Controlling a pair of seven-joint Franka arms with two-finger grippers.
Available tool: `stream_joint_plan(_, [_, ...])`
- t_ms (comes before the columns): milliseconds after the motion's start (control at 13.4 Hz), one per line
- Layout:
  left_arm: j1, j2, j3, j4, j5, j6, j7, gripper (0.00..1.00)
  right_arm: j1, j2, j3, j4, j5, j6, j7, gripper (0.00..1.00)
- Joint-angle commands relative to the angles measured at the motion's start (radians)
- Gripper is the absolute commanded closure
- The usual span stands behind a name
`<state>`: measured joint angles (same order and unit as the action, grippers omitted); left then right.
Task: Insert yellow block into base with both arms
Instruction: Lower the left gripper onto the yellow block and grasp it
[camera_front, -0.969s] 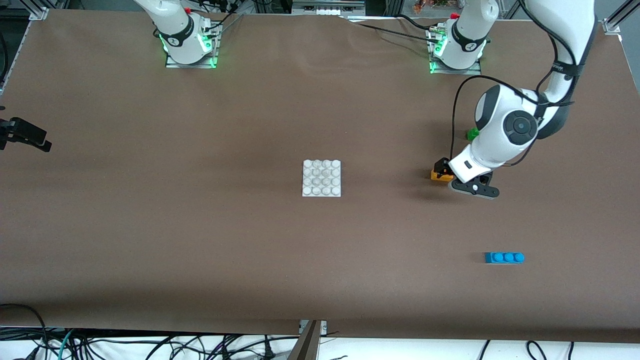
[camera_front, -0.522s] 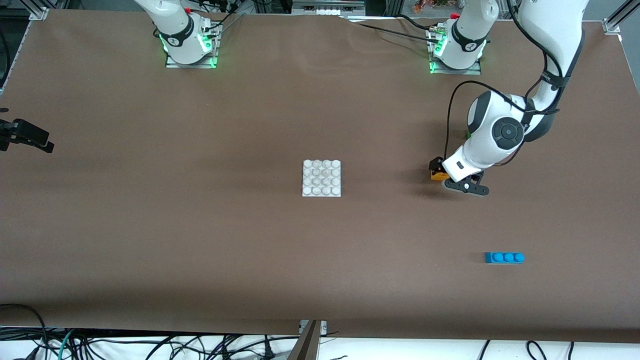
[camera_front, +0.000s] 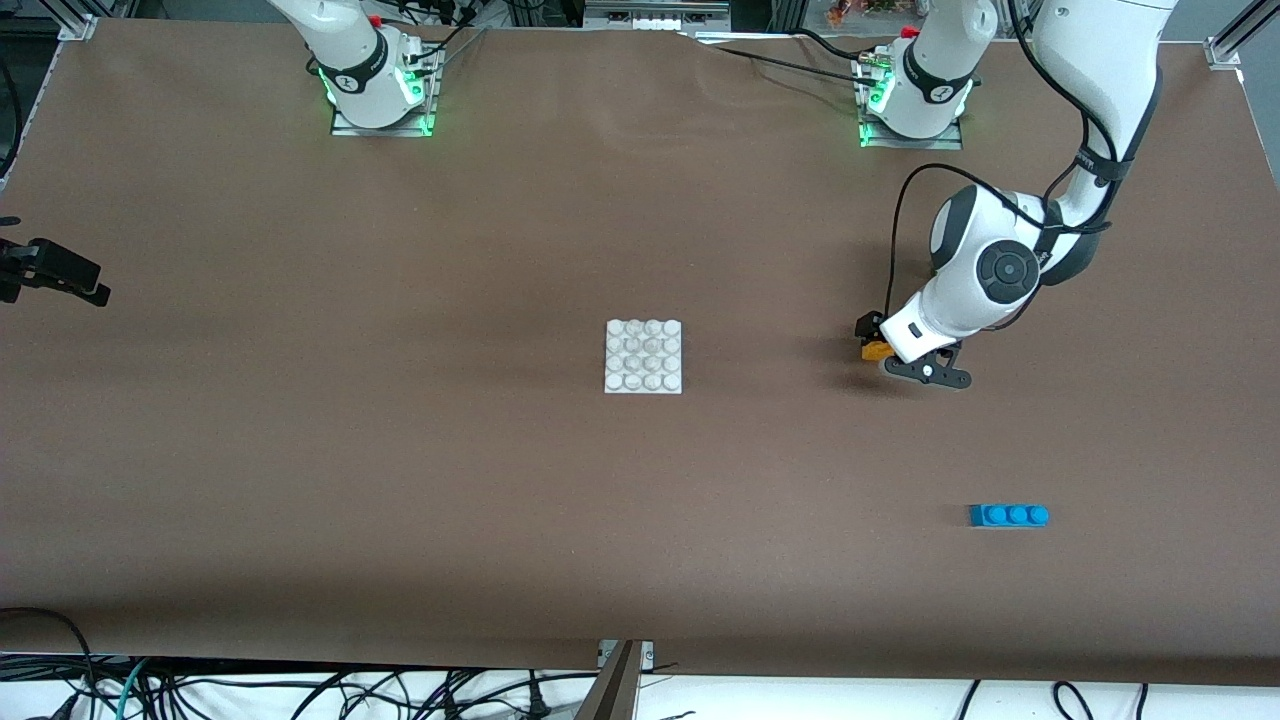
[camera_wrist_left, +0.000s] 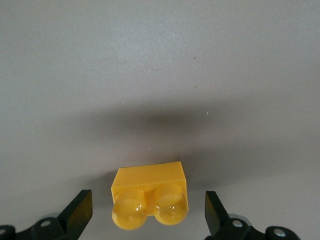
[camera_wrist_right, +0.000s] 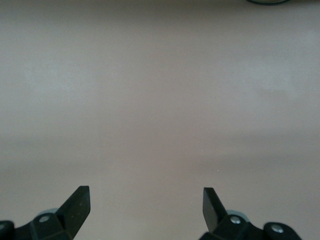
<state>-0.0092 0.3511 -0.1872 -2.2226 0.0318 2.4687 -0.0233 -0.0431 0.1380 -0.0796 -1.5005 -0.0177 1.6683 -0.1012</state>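
Note:
My left gripper is ready to close on the yellow block, since its fingers are level with the studs on either side. Closing now would catch it.
The yellow block (camera_front: 876, 350) lies on the brown table toward the left arm's end, studs up, mostly covered by the left arm's wrist in the front view. My left gripper (camera_front: 880, 346) is down over it and open. In the left wrist view the yellow block (camera_wrist_left: 150, 196) sits between the two black fingers (camera_wrist_left: 80, 212) with a gap on each side. The white studded base (camera_front: 643, 356) lies flat at the table's middle, well apart from the block. My right gripper (camera_wrist_right: 146, 205) is open over bare table with nothing between its fingers.
A blue three-stud brick (camera_front: 1008, 515) lies nearer to the front camera than the yellow block, toward the left arm's end. A black piece (camera_front: 55, 272) juts in at the table's edge at the right arm's end. Both arm bases (camera_front: 375, 85) stand along the back.
The left arm has come down and drawn a little toward the base, so its wrist covers more of the yellow block. Its fingers stay open. The block has not moved.

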Motion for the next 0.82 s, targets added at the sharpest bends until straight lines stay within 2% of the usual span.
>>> stream_joint_plan(0, [0.003, -0.001, -0.003, -0.012, -0.009, 0.003, 0.009, 0.08, 0.002, -0.001, 0.0, 0.003, 0.002, -0.001, -0.014, 0.0])
stream_joint_plan(75, [0.002, 0.0, -0.003, -0.012, -0.009, 0.003, 0.009, 0.16, 0.002, -0.001, 0.0, 0.003, 0.002, -0.001, -0.014, 0.0])
stream_joint_plan(224, [-0.002, 0.0, -0.003, -0.011, -0.009, 0.003, 0.009, 0.48, 0.002, -0.001, 0.0, 0.003, 0.002, -0.001, -0.015, 0.0])
stream_joint_plan(373, [-0.003, -0.001, -0.003, -0.009, -0.009, 0.003, 0.011, 0.7, 0.0, 0.0, 0.0, 0.003, 0.002, -0.001, -0.015, 0.0])
stream_joint_plan(522, [-0.003, -0.007, -0.003, 0.0, -0.009, -0.004, 0.011, 0.77, 0.0, 0.0, 0.0, 0.003, 0.002, -0.001, -0.015, 0.0])
stream_joint_plan(671, [-0.005, -0.018, -0.006, 0.023, -0.009, -0.019, 0.009, 0.78, 0.002, 0.0, 0.0, 0.003, 0.002, -0.001, -0.015, 0.0])
stream_joint_plan(745, [-0.008, -0.023, -0.008, 0.059, -0.009, -0.068, 0.008, 0.78, 0.0, 0.0, 0.0, 0.003, 0.002, -0.001, -0.015, 0.0])
